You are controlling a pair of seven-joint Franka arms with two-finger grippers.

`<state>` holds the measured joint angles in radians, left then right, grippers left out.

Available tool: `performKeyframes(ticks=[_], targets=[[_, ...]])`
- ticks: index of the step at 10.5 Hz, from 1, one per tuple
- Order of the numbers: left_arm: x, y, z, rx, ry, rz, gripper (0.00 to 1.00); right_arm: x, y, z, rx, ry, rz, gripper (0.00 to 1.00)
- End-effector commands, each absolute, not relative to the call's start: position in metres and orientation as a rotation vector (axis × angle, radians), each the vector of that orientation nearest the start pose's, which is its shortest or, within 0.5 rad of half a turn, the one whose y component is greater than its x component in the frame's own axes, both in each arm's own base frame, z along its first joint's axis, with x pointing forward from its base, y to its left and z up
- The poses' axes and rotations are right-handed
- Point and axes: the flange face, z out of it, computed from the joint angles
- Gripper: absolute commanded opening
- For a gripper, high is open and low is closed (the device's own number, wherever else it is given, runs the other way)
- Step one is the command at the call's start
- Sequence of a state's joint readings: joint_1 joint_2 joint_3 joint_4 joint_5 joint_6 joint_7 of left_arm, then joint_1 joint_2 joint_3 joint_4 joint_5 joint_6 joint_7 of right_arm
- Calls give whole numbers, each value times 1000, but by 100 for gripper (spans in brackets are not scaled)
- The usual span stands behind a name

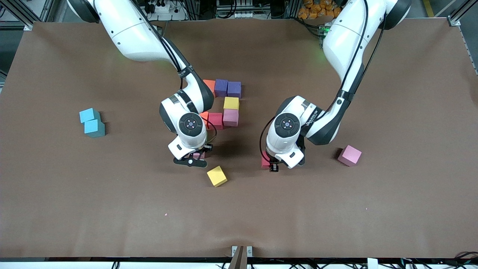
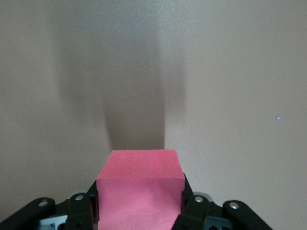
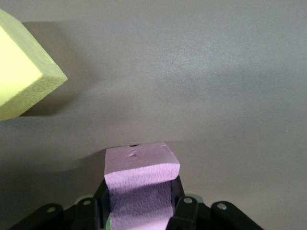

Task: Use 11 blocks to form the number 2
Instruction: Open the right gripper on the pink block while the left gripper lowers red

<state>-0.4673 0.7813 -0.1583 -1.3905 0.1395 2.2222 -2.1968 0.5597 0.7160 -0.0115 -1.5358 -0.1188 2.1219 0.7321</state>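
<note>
The pale pink block's lower edge [image 1: 199, 156] [image 3: 140, 165] is standing on the tabletop next to the green block, so it is time for my right gripper to let go of the pale pink block.
The started number 2 [image 1: 224, 102] lies mid-table as several blocks set edge to edge: orange [image 1: 209, 85], two purple [image 1: 221, 87], yellow [image 1: 231, 103], then pink [image 1: 230, 117], crimson-red [image 1: 215, 120] and orange [image 1: 204, 117]. My right gripper [image 1: 195, 157] [image 3: 140, 189] is shut on a pale pink block [image 3: 141, 163], squeezing it, with a green sliver at its lower edge. It hangs low beside a loose yellow block [image 1: 217, 176] [image 3: 21, 72]. My left gripper [image 1: 269, 164] [image 2: 140, 189] is shut on a crimson-red block [image 2: 140, 167] [image 1: 265, 162], low over the mat.
A loose pink block [image 1: 349, 155] lies toward the left arm's end of the table. Two light-blue cubes [image 1: 92, 122] sit together toward the right arm's end. The brown mat [image 1: 239, 216] is bare nearer the front camera.
</note>
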Motion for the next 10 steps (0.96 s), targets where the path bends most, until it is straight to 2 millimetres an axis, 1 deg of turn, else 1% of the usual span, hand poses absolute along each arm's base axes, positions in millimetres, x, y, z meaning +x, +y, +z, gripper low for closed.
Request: performKeyframes(ticks=[1,2,3,4,6,8,9,10], targets=[[613,-418,256,-2289,-2264,-37,0,595,361,214,-3329,186,64,47],[613,-418,256,-2288,-2265,-35,0,595,360,214,-3328,205,63,97],[613,-418,254,-2275,-2277,-35,0,594,360,216,-3328,201,63,100],[613,-420,256,-2276,-2295,-37,0,594,358,218,-3329,183,65,100],[614,-424,259,-2261,-2353,-37,0,595,354,240,-3328,205,74,100],[611,-434,260,-2242,-2408,-31,0,595,354,280,-3306,203,47,100],[606,-445,258,-2230,-2437,-24,0,596,347,312,-3294,197,34,100],[608,-457,253,-2190,-2488,-15,0,595,332,344,-3285,196,49,100]])
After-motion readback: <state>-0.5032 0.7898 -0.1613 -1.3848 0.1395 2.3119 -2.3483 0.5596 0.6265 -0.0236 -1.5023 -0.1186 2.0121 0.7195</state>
